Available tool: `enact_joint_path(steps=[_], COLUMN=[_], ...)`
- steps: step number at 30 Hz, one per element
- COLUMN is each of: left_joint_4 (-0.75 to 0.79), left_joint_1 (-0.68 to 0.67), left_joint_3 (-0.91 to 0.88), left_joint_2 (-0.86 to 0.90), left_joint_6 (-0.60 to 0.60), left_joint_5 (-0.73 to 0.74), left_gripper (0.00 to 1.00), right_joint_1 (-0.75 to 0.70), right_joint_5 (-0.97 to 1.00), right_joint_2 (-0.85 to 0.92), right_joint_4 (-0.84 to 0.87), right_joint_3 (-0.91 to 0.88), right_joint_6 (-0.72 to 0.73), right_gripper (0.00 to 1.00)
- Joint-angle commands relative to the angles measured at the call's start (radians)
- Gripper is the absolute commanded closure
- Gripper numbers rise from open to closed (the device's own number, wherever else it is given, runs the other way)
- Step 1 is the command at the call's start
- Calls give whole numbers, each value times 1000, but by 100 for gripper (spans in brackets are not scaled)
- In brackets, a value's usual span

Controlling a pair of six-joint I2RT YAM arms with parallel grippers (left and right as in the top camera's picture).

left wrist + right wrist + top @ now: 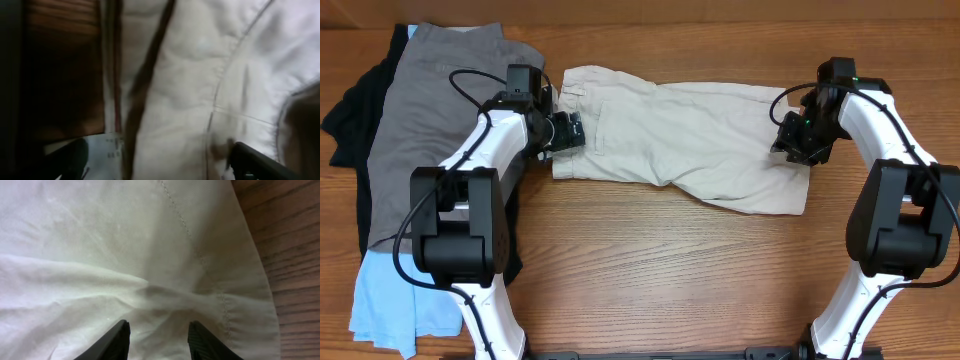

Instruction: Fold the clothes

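Next, my left gripper grabs the waistband edge beside the white tag, to fold the pale beige shorts (690,135) toward the leg hems.
The pale beige shorts (690,135) lie spread across the middle of the table, waistband to the left and leg hems to the right. My left gripper (567,131) is at the waistband edge. In the left wrist view its fingers (160,155) are wide apart over the cloth (180,90), next to a small white tag (107,150). My right gripper (790,140) is over the right leg end. In the right wrist view its fingers (157,330) stand apart above a wrinkled fold (125,255) near the stitched hem.
Larger grey shorts (420,110) lie at the far left on a black garment (350,110). A light-blue garment (390,300) lies at the front left. Bare wood table (670,270) shows in front of the beige shorts.
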Motion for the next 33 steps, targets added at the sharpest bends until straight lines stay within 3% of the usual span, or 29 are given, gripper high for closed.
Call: enact_joint_path(steps=[1, 9, 20, 24, 27, 33], left_joint_4=[-4, 0, 8, -21, -70, -230], left_joint_1=[-1, -2, -13, -13, -13, -13], left_joint_3=[11, 10, 10, 15, 29, 46], left_joint_2=[27, 39, 172, 160, 141, -56], left_joint_6=[-40, -50, -49, -49, -49, -29], left_joint_5=[-38, -50, -69, -111, -119, -188], left_gripper=[17, 45, 72, 96, 96, 96], right_joint_1=[-1, -1, -1, -1, -1, -1], right_joint_5=[-8, -8, -8, -8, -8, -54], right_joint_2=[2, 2, 2, 2, 2, 2], right_joint_4=[6, 8, 2, 2, 0, -29], right_joint_3=[23, 23, 23, 23, 23, 23], right_joint_6=[-4, -4, -4, -4, -4, -18], right_gripper=[58, 58, 57, 52, 53, 53])
